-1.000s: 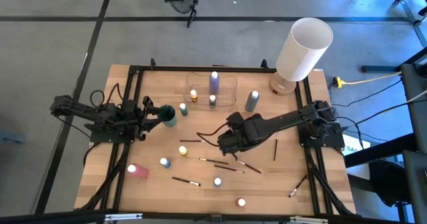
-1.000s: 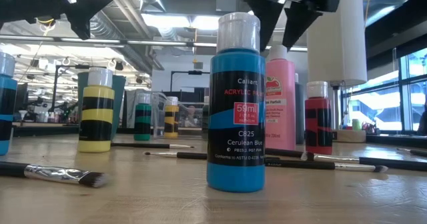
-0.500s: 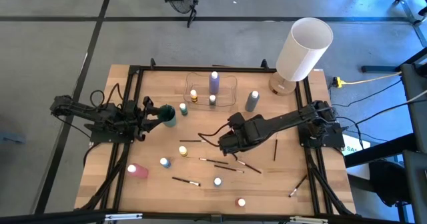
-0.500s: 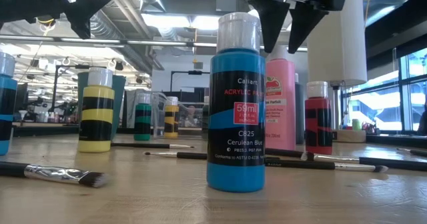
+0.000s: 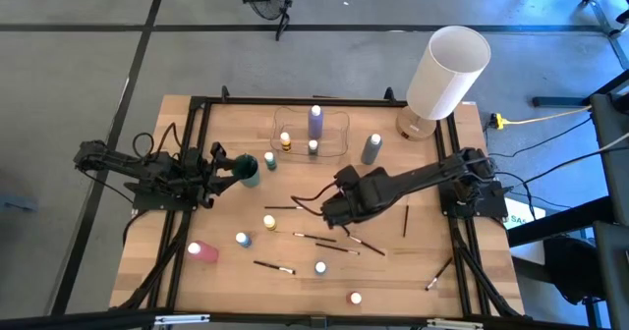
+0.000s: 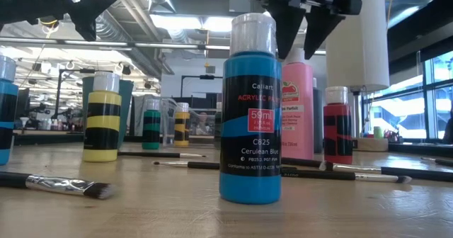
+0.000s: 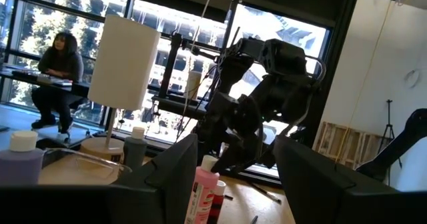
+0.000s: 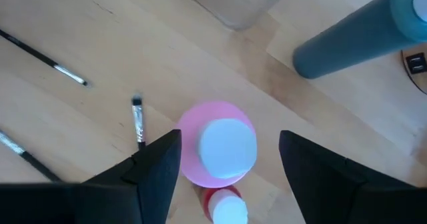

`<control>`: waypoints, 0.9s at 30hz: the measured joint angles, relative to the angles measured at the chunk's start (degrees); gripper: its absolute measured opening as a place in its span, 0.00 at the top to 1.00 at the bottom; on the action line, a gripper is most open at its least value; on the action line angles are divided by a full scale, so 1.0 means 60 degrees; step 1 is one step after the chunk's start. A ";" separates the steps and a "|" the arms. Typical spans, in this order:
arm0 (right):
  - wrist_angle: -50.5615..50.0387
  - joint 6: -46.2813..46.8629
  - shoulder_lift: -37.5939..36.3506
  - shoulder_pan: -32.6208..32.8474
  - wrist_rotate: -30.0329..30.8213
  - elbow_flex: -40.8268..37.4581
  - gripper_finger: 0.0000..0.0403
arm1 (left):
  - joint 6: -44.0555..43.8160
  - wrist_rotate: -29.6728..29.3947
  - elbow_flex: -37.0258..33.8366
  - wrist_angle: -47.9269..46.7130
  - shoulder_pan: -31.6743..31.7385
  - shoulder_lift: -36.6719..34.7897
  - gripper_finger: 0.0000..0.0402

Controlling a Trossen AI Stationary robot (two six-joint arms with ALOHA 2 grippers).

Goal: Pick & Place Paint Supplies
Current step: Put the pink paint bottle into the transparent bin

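Note:
My right gripper grabs the pink bottle by its white cap (image 8: 227, 148) next. Then it places the bottle in the clear tray with the purple bottle.
My right gripper (image 5: 331, 210) is open at mid-table, pointing down over a tall pink bottle (image 8: 217, 151) with a white cap. In the right wrist view its fingers stand on either side of the cap. In the low view its fingertips (image 6: 299, 52) are level with the cap or just above it, apart from it. A small red bottle (image 8: 227, 207) stands beside the pink one. My left gripper (image 5: 224, 165) is open and raised at the table's left, beside a teal cup (image 5: 249, 170). Thin brushes (image 5: 314, 237) lie flat on the wood.
A clear tray (image 5: 339, 124) at the far side holds a purple bottle (image 5: 315, 122) and small bottles. A grey bottle (image 5: 371, 148) and a white lamp (image 5: 447, 70) stand at the far right. Yellow (image 5: 268, 222), blue (image 5: 320, 267) and pink (image 5: 201, 251) bottles stand nearer.

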 joint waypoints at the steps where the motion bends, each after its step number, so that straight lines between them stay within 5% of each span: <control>1: 0.0001 0.0022 0.0002 0.0000 0.0004 -0.0071 0.36 | -0.0002 0.0000 0.0000 0.0000 0.0000 0.0003 0.51; 14: 0.0190 -0.0095 0.0002 0.0004 0.0022 -0.0217 0.38 | 0.0017 0.0000 0.0000 0.0000 0.0000 0.0000 0.51; 27: 0.0263 -0.0164 -0.0002 -0.0004 -0.0199 -0.0216 0.63 | 0.0002 0.0000 0.0000 -0.0004 0.0000 0.0000 0.51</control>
